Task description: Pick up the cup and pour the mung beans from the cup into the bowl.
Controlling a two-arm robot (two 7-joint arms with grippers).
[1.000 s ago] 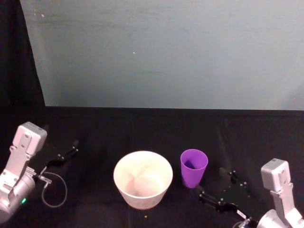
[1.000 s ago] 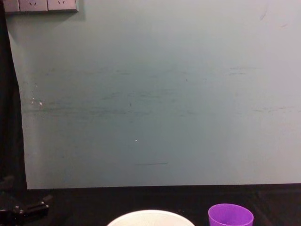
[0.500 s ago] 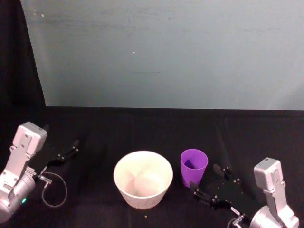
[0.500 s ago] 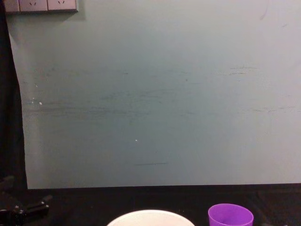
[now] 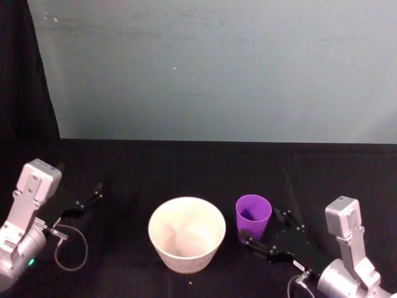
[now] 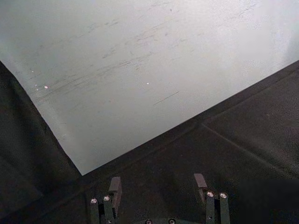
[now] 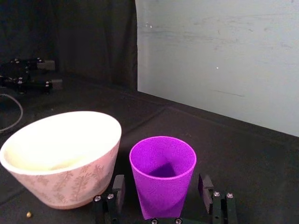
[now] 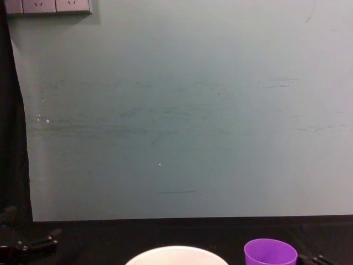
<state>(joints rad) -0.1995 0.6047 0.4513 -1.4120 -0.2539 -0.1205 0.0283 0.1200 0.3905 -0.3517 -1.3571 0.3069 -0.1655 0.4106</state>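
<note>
My right gripper needs to hold the cup by its lower sides, so the cup's open rim (image 7: 163,139) stays free. Then the cup can pour the mung beans into the bowl (image 7: 60,156).
The purple cup (image 5: 253,216) stands upright on the black cloth, just right of the white bowl (image 5: 186,234). My right gripper (image 5: 265,231) is open, with its fingers on either side of the cup. In the right wrist view its fingers (image 7: 118,188) stand on either side of the cup (image 7: 162,175) well above its base, apart from it, with the bowl (image 7: 60,156) beside. Shadow hides the inside of the cup, so no mung beans can be made out. My left gripper (image 5: 80,203) rests open at the far left, fingers (image 6: 114,185) spread over bare cloth.
A pale green wall panel (image 5: 211,68) rises behind the black table. A loose cable loop (image 5: 71,248) lies by the left arm. One small bean (image 7: 29,214) lies on the cloth in front of the bowl. The chest view shows the cup (image 8: 270,253) and the bowl's rim (image 8: 176,253).
My right gripper has moved left toward the cup, and its open fingers now straddle the cup well above its base. The left arm, cup and bowl have stayed put.
</note>
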